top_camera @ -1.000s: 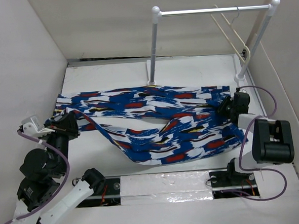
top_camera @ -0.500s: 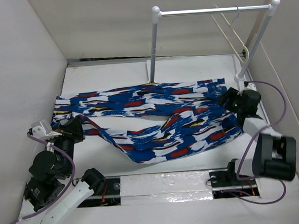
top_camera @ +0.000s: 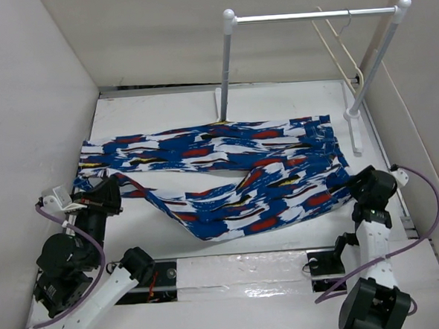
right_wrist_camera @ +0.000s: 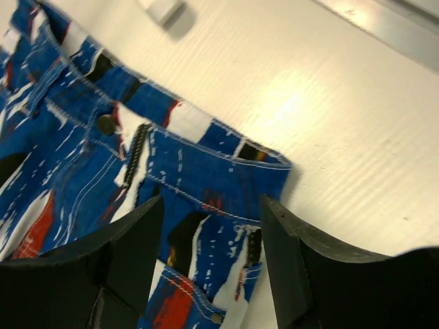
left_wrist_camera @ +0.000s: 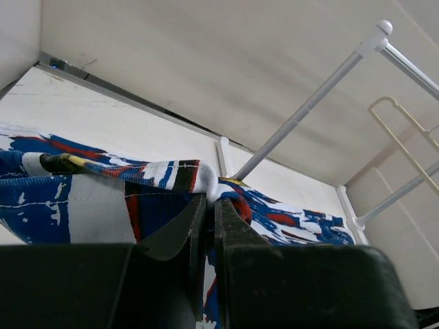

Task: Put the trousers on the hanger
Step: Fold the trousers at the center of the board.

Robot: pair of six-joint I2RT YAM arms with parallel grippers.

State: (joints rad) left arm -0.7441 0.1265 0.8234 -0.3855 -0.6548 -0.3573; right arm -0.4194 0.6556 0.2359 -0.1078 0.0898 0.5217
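My right gripper grips the trousers by the near waistband corner next. Then it folds the near leg over for the hanger.
The blue, white, red and black trousers lie flat across the table, waist at the right, two legs running left. My left gripper is shut on the hem of the near leg at the left. My right gripper is open, its jaws spread over the waistband corner at the right, holding nothing. The pale cream hanger hangs by its hook on the rail at the back right and shows in the left wrist view.
A white two-post rail stand with a metal crossbar stands at the back, its feet just behind the trousers. White walls close in the table on the left, back and right. A taped strip runs along the near edge.
My right gripper let go of the waist and drew back toward the near right corner. The waist end now lies flat. My left gripper shifted slightly nearer with the hem.
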